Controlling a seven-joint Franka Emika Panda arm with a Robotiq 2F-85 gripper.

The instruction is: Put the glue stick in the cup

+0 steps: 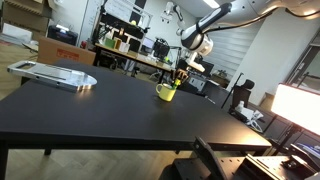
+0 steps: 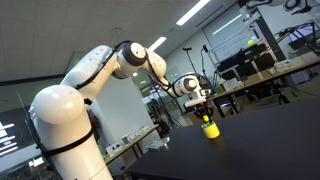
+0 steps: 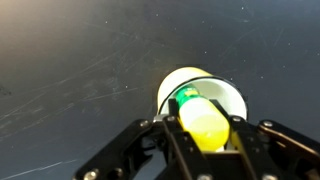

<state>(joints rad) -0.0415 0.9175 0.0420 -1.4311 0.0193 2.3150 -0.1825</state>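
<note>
My gripper should open now, because the glue stick's green end reaches inside the cup's rim and the glue stick would stay inside the cup.
The cup [image 1: 166, 92] is a short yellow mug standing on the black table [image 1: 90, 110]; it also shows in an exterior view [image 2: 209, 129] and from above in the wrist view [image 3: 230, 95], where its inside looks white. My gripper [image 3: 204, 128] is shut on the glue stick [image 3: 203, 122], a yellow-green cylinder with a dark green end pointing down toward the cup's mouth. In both exterior views the gripper [image 1: 182, 75] hangs right above the cup [image 2: 206, 116].
A flat grey tray-like object [image 1: 55, 73] lies on the far left of the table. Desks, monitors and chairs [image 1: 240, 95] stand behind the table. A bright lamp [image 1: 298, 105] is at the right.
</note>
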